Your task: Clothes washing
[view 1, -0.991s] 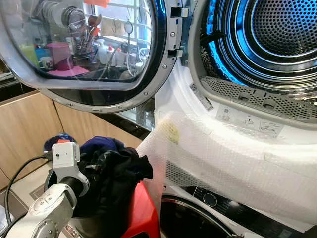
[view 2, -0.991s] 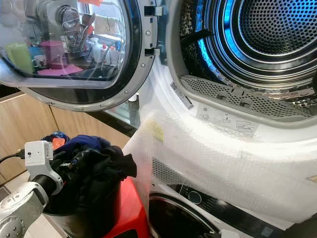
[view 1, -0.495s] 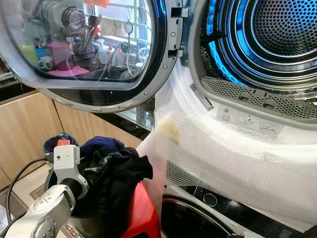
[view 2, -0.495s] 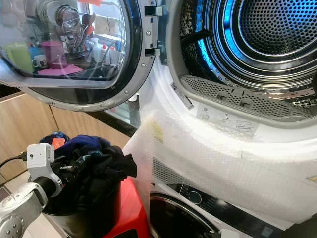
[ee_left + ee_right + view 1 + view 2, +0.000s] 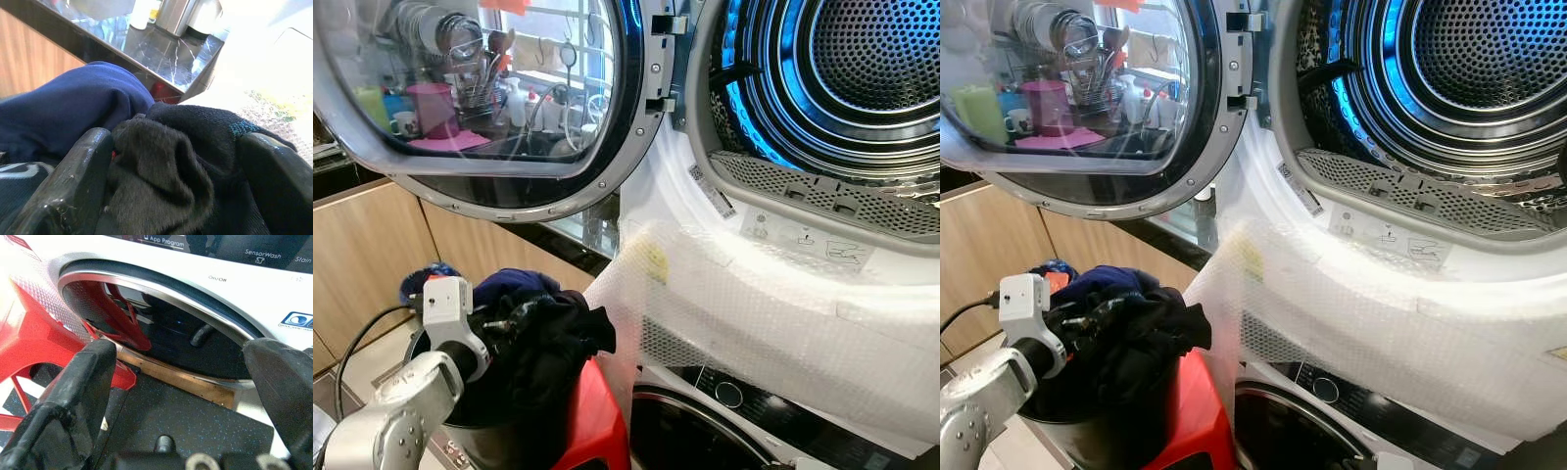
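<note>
The left gripper grabs the dark garment by its bunched fold [image 5: 159,164] next, since the fold stands up while the rest lies slack over the pile.
A pile of dark clothes [image 5: 548,338] fills a black bucket [image 5: 494,436] standing beside a red stool [image 5: 597,421], with a navy blue garment [image 5: 73,107] behind the black one. My left gripper [image 5: 501,328] reaches into the top of the pile. In the left wrist view its fingers [image 5: 80,166] stand wide apart, open, with a bunched black garment [image 5: 166,181] between them. The upper machine's drum [image 5: 862,69] is lit blue and its round door [image 5: 480,98] is swung open to the left. My right gripper [image 5: 181,382] hangs open, low before the lower washer's door [image 5: 161,328].
Bubble wrap [image 5: 754,323] drapes over the front below the upper drum's opening. The lower washer's panel [image 5: 734,397] sits right of the stool. Wooden cabinet fronts [image 5: 362,264] stand at the left, and the open door overhangs the bucket.
My left arm has shifted slightly down and forward, pressing the gripper a little deeper into the black clothes. The rest is unchanged.
</note>
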Motion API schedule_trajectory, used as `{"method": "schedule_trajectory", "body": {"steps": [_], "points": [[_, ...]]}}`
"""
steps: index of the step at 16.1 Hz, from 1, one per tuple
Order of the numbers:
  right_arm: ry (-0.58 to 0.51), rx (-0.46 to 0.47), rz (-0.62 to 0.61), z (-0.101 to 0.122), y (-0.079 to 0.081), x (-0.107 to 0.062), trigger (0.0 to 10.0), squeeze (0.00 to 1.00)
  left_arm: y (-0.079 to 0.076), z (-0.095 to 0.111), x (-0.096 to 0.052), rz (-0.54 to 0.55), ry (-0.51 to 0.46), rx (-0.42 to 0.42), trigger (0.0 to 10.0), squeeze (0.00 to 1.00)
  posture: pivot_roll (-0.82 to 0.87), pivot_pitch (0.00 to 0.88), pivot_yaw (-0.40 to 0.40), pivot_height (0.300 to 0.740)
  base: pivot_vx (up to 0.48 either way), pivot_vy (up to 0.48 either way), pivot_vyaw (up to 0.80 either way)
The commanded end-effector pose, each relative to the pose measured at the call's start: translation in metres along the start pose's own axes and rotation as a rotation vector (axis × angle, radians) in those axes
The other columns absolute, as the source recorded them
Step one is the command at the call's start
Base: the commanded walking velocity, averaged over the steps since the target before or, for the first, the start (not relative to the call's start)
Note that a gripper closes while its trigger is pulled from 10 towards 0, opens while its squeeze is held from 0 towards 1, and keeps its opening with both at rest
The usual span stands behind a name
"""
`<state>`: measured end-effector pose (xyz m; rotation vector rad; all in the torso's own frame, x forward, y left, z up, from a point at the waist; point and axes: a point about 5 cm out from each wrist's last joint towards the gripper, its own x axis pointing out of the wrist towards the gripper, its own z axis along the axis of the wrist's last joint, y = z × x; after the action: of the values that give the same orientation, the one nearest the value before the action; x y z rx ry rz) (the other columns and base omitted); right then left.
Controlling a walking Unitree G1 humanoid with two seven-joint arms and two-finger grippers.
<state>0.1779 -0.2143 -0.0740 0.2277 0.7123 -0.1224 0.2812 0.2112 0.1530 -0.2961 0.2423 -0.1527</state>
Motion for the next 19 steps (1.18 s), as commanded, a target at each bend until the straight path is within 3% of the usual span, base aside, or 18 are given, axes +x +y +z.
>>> {"method": "schedule_trajectory", "body": {"steps": [1,4,5,6,7,19], "points": [[-0.016,-0.002,-0.005,0.005,-0.001,0.001,10.0,0.00,0.001,0.006,0.003,-0.015,-0.001,-0.015,10.0,0.00,0.10,0.000,-0.047,0.740,0.000,0.000,0.00],[-0.017,0.001,-0.010,0.004,-0.002,0.000,10.0,0.00,0.004,0.009,0.009,-0.016,0.007,-0.034,10.0,0.00,0.09,0.000,-0.039,0.740,0.000,0.000,0.00],[-0.017,0.004,-0.014,0.002,-0.003,0.000,10.0,0.00,0.006,0.010,0.011,-0.017,0.012,-0.039,2.7,0.00,0.08,0.000,-0.032,0.740,0.000,0.000,0.00],[-0.017,0.007,-0.019,0.002,-0.004,-0.001,10.0,0.00,0.006,0.010,0.012,-0.018,0.017,-0.049,2.7,0.00,0.08,0.000,-0.032,0.740,0.000,0.000,0.00],[-0.016,0.015,-0.027,-0.001,-0.005,-0.003,10.0,0.00,0.008,0.012,0.014,-0.024,0.019,-0.060,0.0,0.00,0.07,0.000,-0.023,0.740,0.000,0.000,0.00],[-0.001,0.045,-0.057,-0.015,-0.008,-0.009,10.0,0.00,0.004,0.012,0.022,-0.078,0.071,-0.059,0.0,0.00,0.04,0.000,0.005,0.740,0.000,0.000,0.00]]}}
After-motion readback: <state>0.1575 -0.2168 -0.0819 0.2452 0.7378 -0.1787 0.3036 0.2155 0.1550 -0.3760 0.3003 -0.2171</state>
